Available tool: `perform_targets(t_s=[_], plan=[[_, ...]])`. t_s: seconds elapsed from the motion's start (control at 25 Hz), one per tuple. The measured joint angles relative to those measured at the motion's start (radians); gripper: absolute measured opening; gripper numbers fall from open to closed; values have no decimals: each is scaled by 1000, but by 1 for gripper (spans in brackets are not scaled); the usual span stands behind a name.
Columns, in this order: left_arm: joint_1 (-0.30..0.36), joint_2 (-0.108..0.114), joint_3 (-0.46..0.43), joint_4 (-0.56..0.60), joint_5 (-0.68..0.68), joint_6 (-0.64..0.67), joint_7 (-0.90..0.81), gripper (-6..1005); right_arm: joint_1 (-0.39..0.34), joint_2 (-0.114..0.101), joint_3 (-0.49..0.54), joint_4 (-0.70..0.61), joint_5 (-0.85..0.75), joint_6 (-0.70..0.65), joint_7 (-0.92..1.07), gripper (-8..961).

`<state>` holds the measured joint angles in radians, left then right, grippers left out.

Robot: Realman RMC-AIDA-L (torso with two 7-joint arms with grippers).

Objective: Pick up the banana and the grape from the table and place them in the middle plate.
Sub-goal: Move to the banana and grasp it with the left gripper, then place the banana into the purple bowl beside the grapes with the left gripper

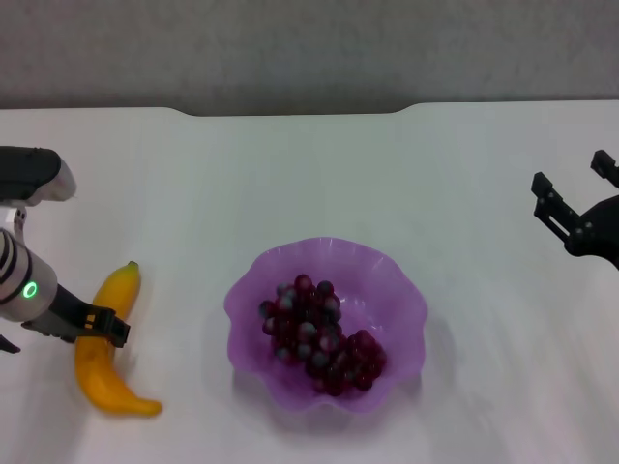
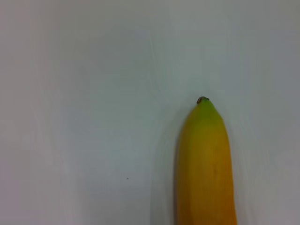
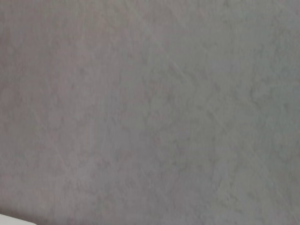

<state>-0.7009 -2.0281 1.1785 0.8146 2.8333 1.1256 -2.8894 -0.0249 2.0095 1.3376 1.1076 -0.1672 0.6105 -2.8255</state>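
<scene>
The left gripper's fingers reach down around the banana's middle (image 1: 95,348) in the head view, so the left gripper would hold the banana if it closed now, and it should close.
The banana (image 1: 114,333) lies on the white table (image 1: 319,174) at the left; the left wrist view shows its green-tipped end (image 2: 205,159) from close above. My left gripper (image 1: 97,325) is down at the banana's middle, a black part of it lying across the fruit. The grape bunch (image 1: 317,335) lies inside the purple scalloped middle plate (image 1: 401,290) at the centre front. My right gripper (image 1: 575,179) is open and empty, held off at the right edge, well clear of the plate.
The table's far edge (image 1: 290,111) meets a grey wall. The right wrist view shows a plain grey surface with a white corner at the bottom left.
</scene>
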Motion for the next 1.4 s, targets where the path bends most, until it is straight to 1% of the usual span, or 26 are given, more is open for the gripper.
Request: perform_targets(t_s=[0.16, 0.36, 0.6, 0.76, 1.0, 1.28, 1.4], plan=[[0, 0, 8, 0, 0, 0, -3, 752, -4, 0, 0, 7, 0, 0, 0, 755], [0, 0, 9, 0, 0, 2, 5, 549, -7, 0, 0, 12, 0, 0, 0, 754], [-1, 3, 68, 0, 3, -2, -1, 497, -8, 0, 1, 12, 0, 0, -1, 752], [1, 1, 86, 5, 12, -5, -7, 497, -9, 0, 2, 12, 0, 0, -1, 751], [5, 1, 136, 11, 26, -19, -38, 496, -13, 0, 4, 12, 0, 0, -1, 749], [6, 0, 139, 14, 26, -15, -37, 496, -16, 0, 5, 12, 0, -5, -2, 746], [21, -3, 167, 61, 27, 13, -42, 496, -16, 0, 5, 12, 0, -14, -2, 745]])
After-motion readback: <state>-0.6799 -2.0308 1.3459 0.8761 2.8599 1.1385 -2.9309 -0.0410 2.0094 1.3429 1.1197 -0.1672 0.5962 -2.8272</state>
